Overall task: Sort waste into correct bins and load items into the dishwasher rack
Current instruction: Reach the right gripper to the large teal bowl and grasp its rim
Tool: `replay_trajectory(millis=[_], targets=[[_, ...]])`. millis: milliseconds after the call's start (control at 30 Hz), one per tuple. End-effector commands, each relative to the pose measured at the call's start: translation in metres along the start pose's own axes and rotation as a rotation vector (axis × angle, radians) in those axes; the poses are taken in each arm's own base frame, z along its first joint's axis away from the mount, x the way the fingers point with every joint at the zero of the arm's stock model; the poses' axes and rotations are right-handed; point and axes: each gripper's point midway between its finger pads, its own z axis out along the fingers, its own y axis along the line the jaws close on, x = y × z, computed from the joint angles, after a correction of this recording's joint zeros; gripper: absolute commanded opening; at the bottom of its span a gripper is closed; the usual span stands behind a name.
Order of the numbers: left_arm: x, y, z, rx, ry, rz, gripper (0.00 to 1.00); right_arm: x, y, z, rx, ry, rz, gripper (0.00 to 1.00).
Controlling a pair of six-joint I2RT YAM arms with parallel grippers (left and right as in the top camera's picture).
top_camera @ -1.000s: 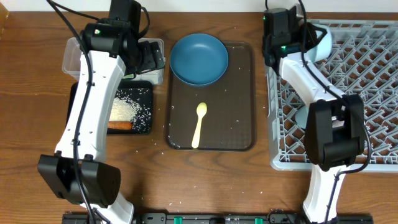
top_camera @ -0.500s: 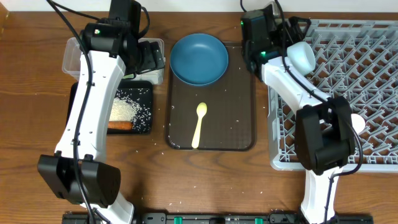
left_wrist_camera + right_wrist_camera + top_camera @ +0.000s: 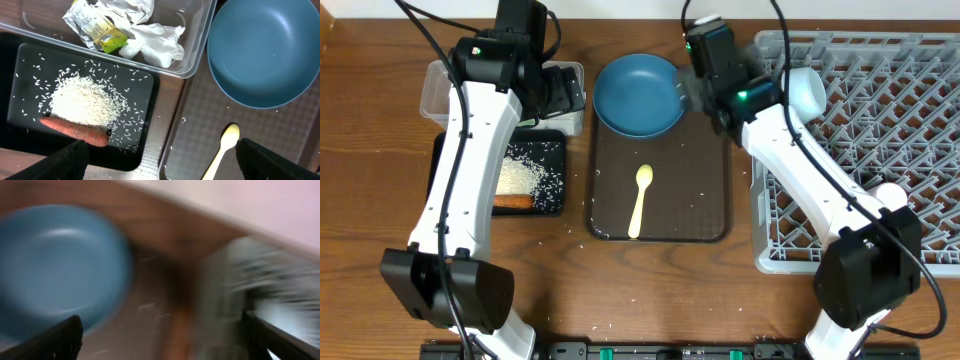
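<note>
My right gripper is to grab the large dark blue bowl by the bowl's rim, on the side nearest the dishwasher rack, so it can load the bowl tilted on edge.
The large dark blue bowl (image 3: 638,95) (image 3: 265,50) (image 3: 55,265) sits at the far end of the brown serving tray (image 3: 660,228), with the pale yellow spoon (image 3: 642,198) (image 3: 225,145) lying below it. My right gripper (image 3: 698,95) (image 3: 160,340) hovers open and empty between this bowl and the grey dishwasher rack (image 3: 880,150); its wrist view is motion-blurred. A small whitish bowl (image 3: 807,88) rests in the rack's far-left corner. My left gripper (image 3: 560,95) (image 3: 160,165) hangs open above the bins. Crumpled paper (image 3: 150,40) and a green-yellow wrapper (image 3: 100,32) lie in the clear tub (image 3: 442,90). Rice (image 3: 85,100) and the carrot (image 3: 513,201) (image 3: 75,129) lie in the black tray (image 3: 552,160).
A second pale round item (image 3: 890,195) sits in the rack further right. Loose rice grains are scattered on the brown tray and on the wooden table beside the black tray. The rack fills the right side of the table.
My right gripper opened, left the small whitish bowl in the rack and swung left toward the blue bowl. The left arm has not moved.
</note>
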Motion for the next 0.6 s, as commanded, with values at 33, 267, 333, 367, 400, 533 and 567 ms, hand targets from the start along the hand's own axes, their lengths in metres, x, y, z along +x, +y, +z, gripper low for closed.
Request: replay_trajectory(millis=[33,267,333,367,400,533,567], targets=[[0.0,0.003,0.002,-0.015,0.003,-0.003,0.96,0.019,0.051,0.013,-0.276,0.091,0.301,0.87],[0.0,0.003,0.002,-0.015,0.003,-0.003,0.96,0.061,0.05,0.077,-0.158,0.16,0.541,0.67],[0.0,0.003,0.002,-0.015,0.003,-0.003,0.96,0.073,0.048,0.091,-0.127,0.184,0.567,0.67],[0.0,0.003,0.002,-0.015,0.003,-0.003,0.96,0.08,0.049,0.097,-0.117,0.199,0.575,0.67],[0.0,0.003,0.002,-0.015,0.003,-0.003,0.96,0.084,0.049,0.101,-0.11,0.21,0.585,0.67],[0.0,0.003,0.002,-0.015,0.003,-0.003,0.96,0.094,0.048,0.11,-0.098,0.229,0.589,0.66],[0.0,0.003,0.002,-0.015,0.003,-0.003,0.96,0.097,0.048,0.113,-0.09,0.233,0.587,0.64]])
